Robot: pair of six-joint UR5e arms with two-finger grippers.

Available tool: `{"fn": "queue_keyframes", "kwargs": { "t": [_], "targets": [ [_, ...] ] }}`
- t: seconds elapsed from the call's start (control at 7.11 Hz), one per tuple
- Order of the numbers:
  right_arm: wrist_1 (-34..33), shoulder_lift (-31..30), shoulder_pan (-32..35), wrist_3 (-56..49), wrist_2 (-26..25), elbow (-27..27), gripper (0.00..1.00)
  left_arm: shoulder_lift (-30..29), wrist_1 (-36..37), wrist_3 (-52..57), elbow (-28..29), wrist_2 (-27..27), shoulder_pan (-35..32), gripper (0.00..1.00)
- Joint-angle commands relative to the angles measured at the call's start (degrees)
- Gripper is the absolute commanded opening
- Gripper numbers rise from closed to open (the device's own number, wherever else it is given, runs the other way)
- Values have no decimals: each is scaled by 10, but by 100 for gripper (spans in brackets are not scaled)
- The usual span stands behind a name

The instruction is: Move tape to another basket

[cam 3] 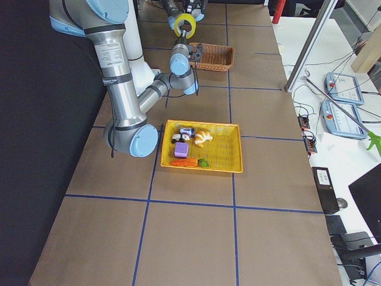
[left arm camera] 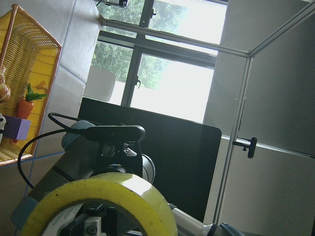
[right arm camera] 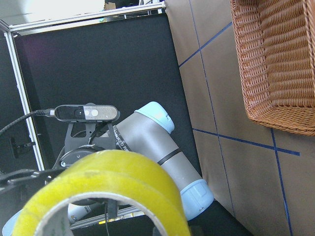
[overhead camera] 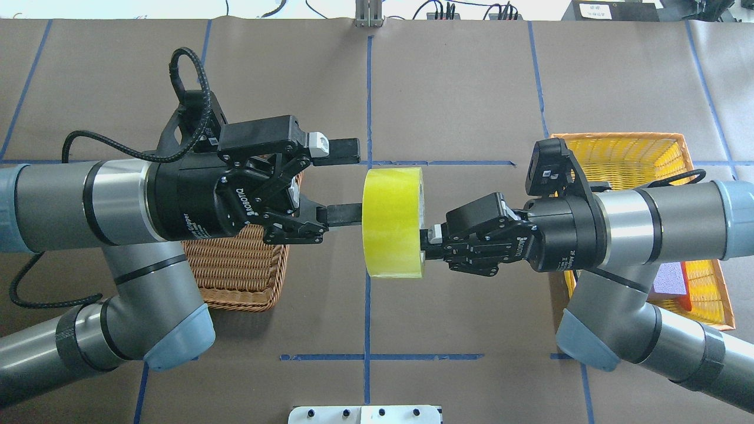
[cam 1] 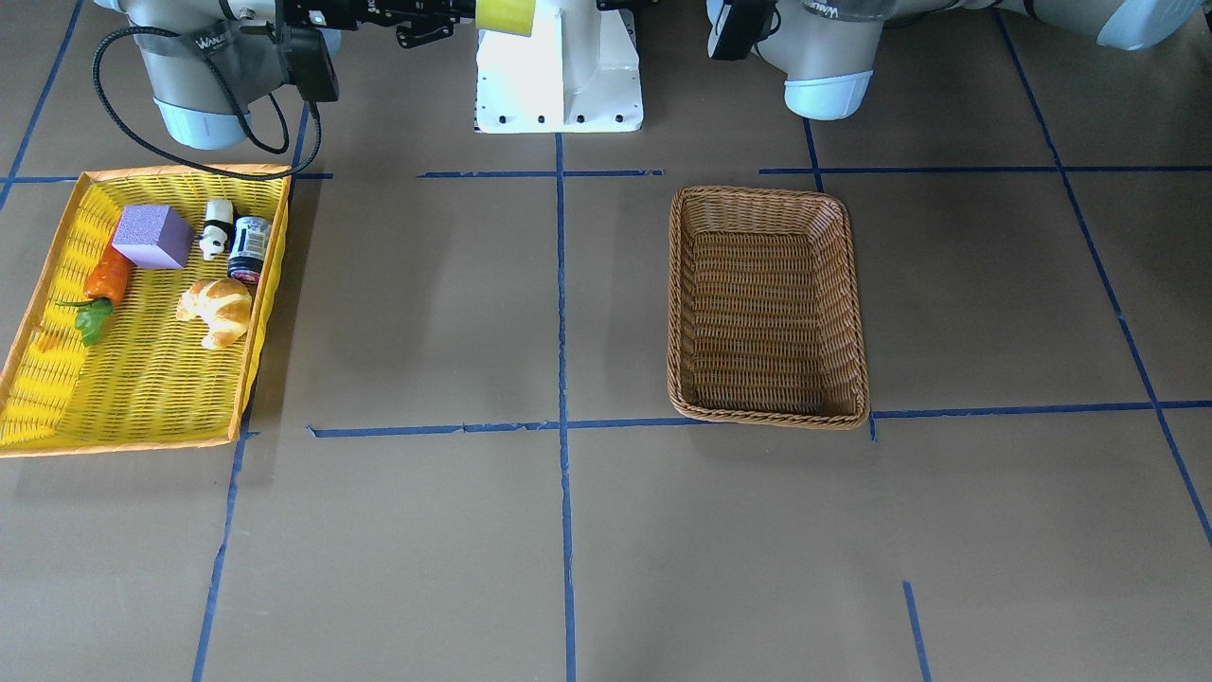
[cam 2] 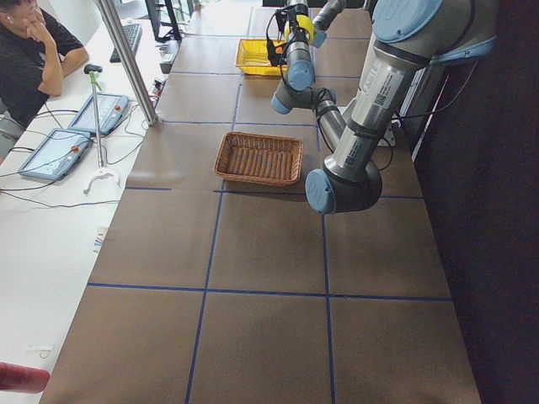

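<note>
I should grab the yellow-green tape by its ring's side (cam 1: 506,13) with my left gripper next, so I can carry the tape over into the brown wicker basket (cam 1: 767,308).
The yellow-green tape (overhead camera: 393,222) hangs in the air between my two grippers, over the table's middle line. My right gripper (overhead camera: 426,241) is shut on the roll's lower wall from the right side. My left gripper (overhead camera: 346,182) is open on the roll's left; its lower finger (overhead camera: 344,215) reaches the roll's face and its upper finger stands above the roll's top edge. The tape also shows in the front view (cam 1: 505,14), the left wrist view (left arm camera: 101,204) and the right wrist view (right arm camera: 106,189). The brown wicker basket (cam 1: 767,308) stands empty; in the overhead view (overhead camera: 235,277) it lies under my left arm.
The yellow orange-rimmed tray (cam 1: 142,379) holds a purple block (cam 1: 151,237), a carrot (cam 1: 104,284), a croissant (cam 1: 218,311), a small can (cam 1: 250,248) and a panda figure. The white robot base (cam 1: 559,71) stands at the table's edge. An operator (cam 2: 29,50) sits at a side desk.
</note>
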Motion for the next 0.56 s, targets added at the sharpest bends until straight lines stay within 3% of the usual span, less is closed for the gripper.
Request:
{"fn": "queue_keyframes", "kwargs": {
  "t": [0.0,0.14,0.42],
  "targets": [
    [0,2,-6,0,-4,0,0,-5,0,1,-1,1,6,96],
    [0,2,-8,0,-4,-1,0,-5,0,1,-1,4,7,88],
    [0,2,-10,0,-4,-1,0,-5,-1,1,-1,23,18,57]
  ]
}}
